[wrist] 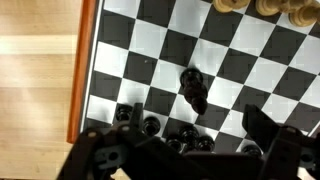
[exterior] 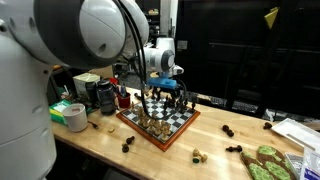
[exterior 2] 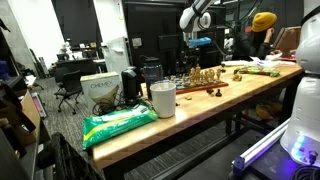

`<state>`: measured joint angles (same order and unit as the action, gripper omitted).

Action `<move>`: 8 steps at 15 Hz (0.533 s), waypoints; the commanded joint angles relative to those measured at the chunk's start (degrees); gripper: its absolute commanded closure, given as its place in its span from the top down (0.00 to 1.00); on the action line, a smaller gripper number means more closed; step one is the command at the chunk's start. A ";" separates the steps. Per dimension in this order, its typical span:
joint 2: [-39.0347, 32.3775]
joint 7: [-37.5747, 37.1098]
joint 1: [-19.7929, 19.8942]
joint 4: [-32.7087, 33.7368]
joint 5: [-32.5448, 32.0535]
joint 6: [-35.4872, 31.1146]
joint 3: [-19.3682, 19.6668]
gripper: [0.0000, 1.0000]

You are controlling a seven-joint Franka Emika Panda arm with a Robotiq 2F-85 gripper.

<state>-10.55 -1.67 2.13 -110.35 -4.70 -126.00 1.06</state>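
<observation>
The piece's head shows whole beyond my gripper's open fingers, over a white square. My gripper should move down before it closes on the tall black piece.
A chessboard with a red-brown frame lies on the wooden table and shows in both exterior views. My gripper hangs just above the board's black-piece side; it also shows from afar. In the wrist view the gripper is open, its two dark fingers spread at the bottom of the frame. A tall black piece stands on the squares just ahead of the fingers. Several black pawns cluster between the fingers. Light pieces line the far edge.
Loose chess pieces lie on the table around the board. A red pen cup and a dark bottle stand beside it, and green items lie nearer the edge. A white cup, a green bag and a person are in view.
</observation>
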 commanded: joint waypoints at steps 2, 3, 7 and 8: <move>0.14 -1.46 -0.28 -1.15 0.89 -3.05 0.39 1.00; 0.05 -1.58 -0.26 -1.30 1.07 -3.65 0.41 1.00; -0.43 -1.65 -0.08 -2.00 2.57 -5.39 0.44 1.00; -0.56 -1.75 -0.05 -2.10 3.10 -5.53 0.48 1.00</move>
<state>-11.52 -2.77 2.15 -111.23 -3.06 -130.24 1.27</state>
